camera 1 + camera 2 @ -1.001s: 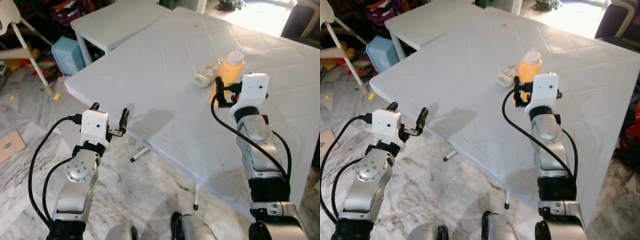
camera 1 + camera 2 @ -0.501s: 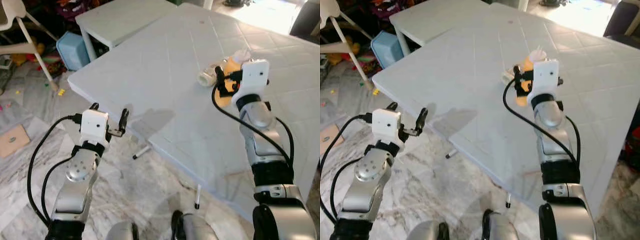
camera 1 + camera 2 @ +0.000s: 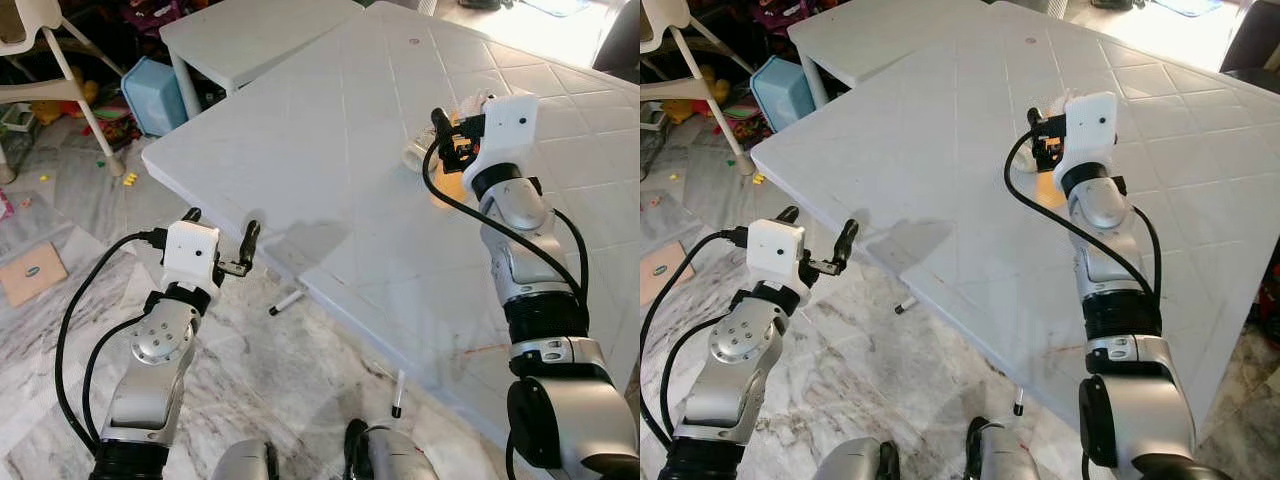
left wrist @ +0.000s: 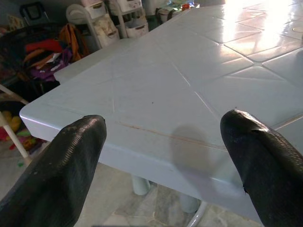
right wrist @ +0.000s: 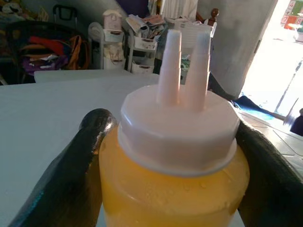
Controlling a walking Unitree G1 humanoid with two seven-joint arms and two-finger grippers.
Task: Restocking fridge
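Observation:
I will next take the squeeze bottle with my right gripper by its body just under the white cap (image 3: 446, 192) (image 5: 174, 194), so that I can restock the fridge.
A yellow squeeze bottle (image 5: 175, 189) with a white twin-nozzle cap stands on the big white table (image 3: 330, 170). My right gripper (image 5: 170, 132) is open wide, one black finger on each side of the bottle just under its cap. From the head, the bottle's orange base (image 3: 447, 188) shows below the right gripper (image 3: 455, 135). A small pale jar (image 3: 415, 155) lies on its side just beyond. My left gripper (image 3: 220, 222) is open and holds nothing, low by the table's near corner (image 4: 156, 161).
A smaller white table (image 3: 250, 35) stands behind, with a blue bin (image 3: 150, 95) and a white chair (image 3: 60, 60) to its left. A piece of cardboard (image 3: 30, 275) lies on the marble floor. Clutter fills the far left corner.
The camera has shifted. My right gripper has pushed forward so its fingers now flank the bottle. The left arm has kept its pose.

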